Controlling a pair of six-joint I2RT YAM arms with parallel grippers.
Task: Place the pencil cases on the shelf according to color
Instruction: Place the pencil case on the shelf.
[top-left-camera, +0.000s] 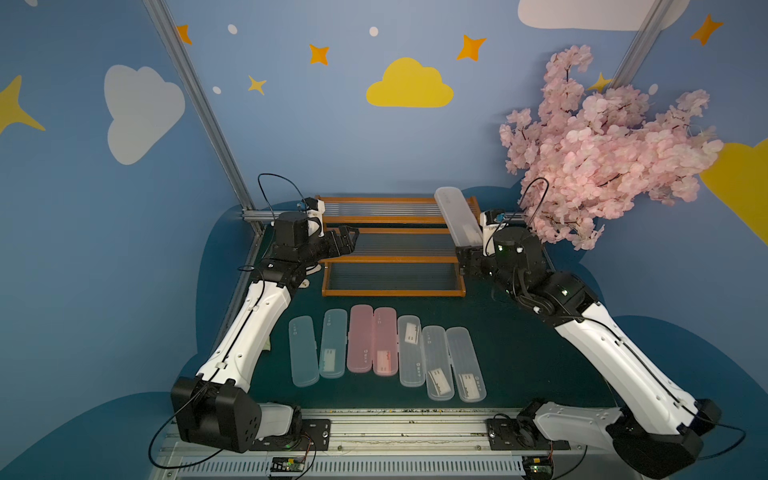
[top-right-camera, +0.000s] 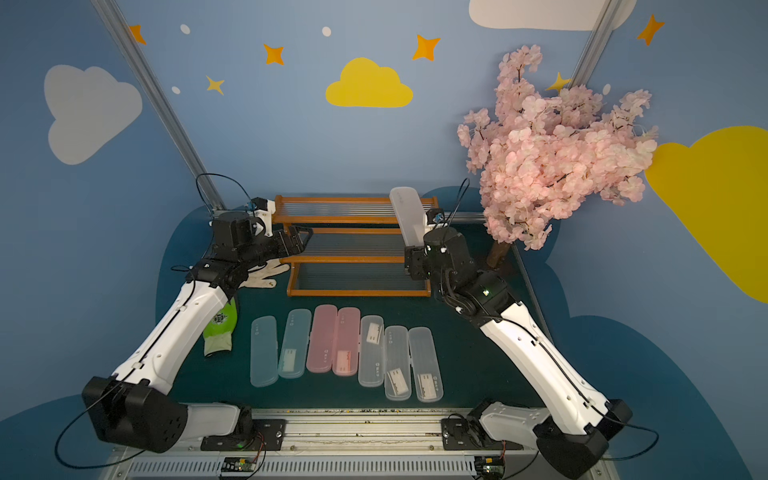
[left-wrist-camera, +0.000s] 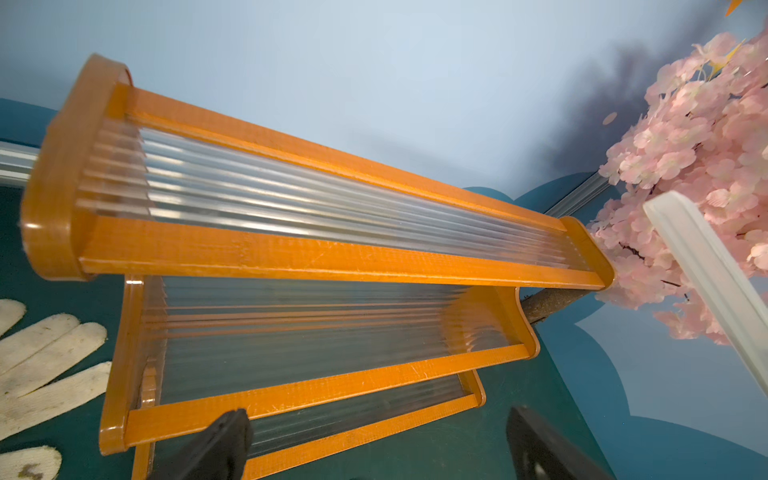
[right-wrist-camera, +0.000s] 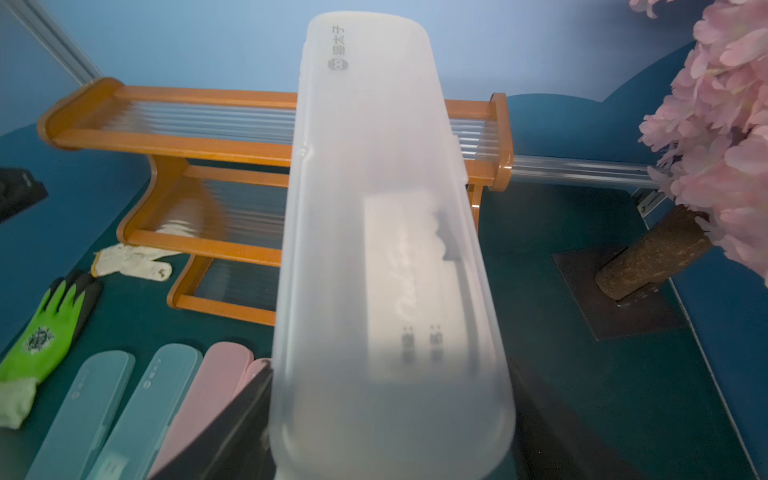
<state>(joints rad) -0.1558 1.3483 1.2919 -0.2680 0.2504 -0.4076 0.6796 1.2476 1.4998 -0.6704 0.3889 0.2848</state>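
The clear-white case sticks out far past the top shelf's front bar (top-left-camera: 424, 220) (right-wrist-camera: 248, 149), so I should move the case about 13 cm outward and lower it about 5 cm before my right gripper lets go of it.
The orange-framed shelf (top-left-camera: 382, 219) (left-wrist-camera: 316, 257) stands at the back of the green mat. My right gripper (top-left-camera: 465, 257) (right-wrist-camera: 390, 415) is shut on one end of a frosted clear-white pencil case (top-left-camera: 457, 214) (right-wrist-camera: 382, 208). The case tilts upward, with its far end by the right end of the top tier. Near the shelf's left side my left gripper (top-left-camera: 349, 239) (left-wrist-camera: 374, 440) is open and holds nothing. In front of the shelf, a row lies on the mat: two blue cases (top-left-camera: 303, 351), two pink cases (top-left-camera: 360, 338) and three clear-white ones (top-left-camera: 438, 363).
A white glove (top-right-camera: 266, 274) and a green glove (top-right-camera: 222, 328) lie left of the shelf, under my left arm. A pink blossom tree (top-left-camera: 602, 145) overhangs the back right corner, its trunk (right-wrist-camera: 648, 257) on a plate. An aluminium rail (top-left-camera: 374, 419) runs along the front edge.
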